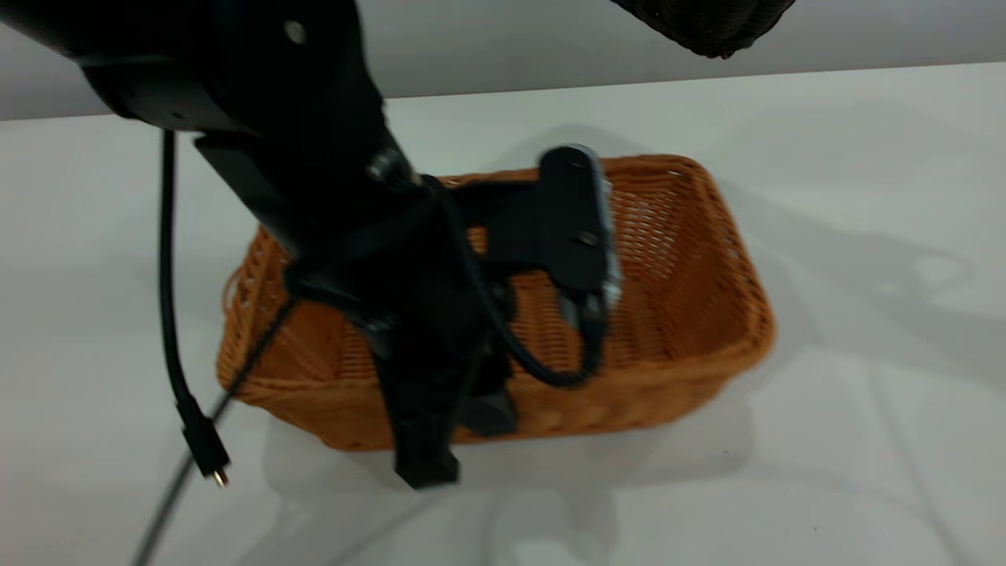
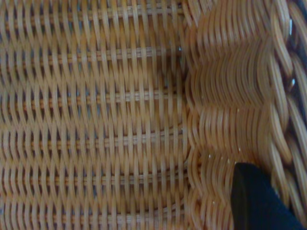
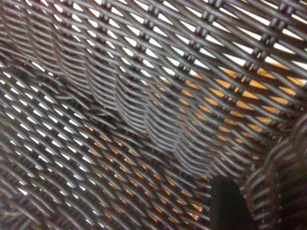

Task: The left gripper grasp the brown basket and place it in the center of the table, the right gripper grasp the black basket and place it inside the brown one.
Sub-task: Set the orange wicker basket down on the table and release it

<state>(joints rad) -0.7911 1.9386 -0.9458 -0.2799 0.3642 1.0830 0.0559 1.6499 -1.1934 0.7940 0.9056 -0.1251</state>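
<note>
My left gripper should open now, because the brown basket's lower edge is on the tabletop at the center of the table.
The brown basket (image 1: 676, 306) sits on the white table (image 1: 864, 440), its long side facing me. My left gripper (image 1: 460, 444) straddles its near wall, with one finger outside and one inside, shut on the wall. The left wrist view shows the brown weave (image 2: 96, 115) and one finger (image 2: 254, 203) against the inner wall. The black basket (image 1: 707, 27) hangs high at the back right, with only its lower corner in view. In the right wrist view its dark weave (image 3: 120, 96) fills the frame, with orange showing through. My right gripper (image 3: 249, 194) holds its wall, and one finger (image 3: 228, 206) shows.
A loose black cable with a gold-tipped plug (image 1: 208, 464) dangles from the left arm over the table at the left. The table's far edge (image 1: 786, 75) runs behind the brown basket. The right arm itself is outside the exterior view.
</note>
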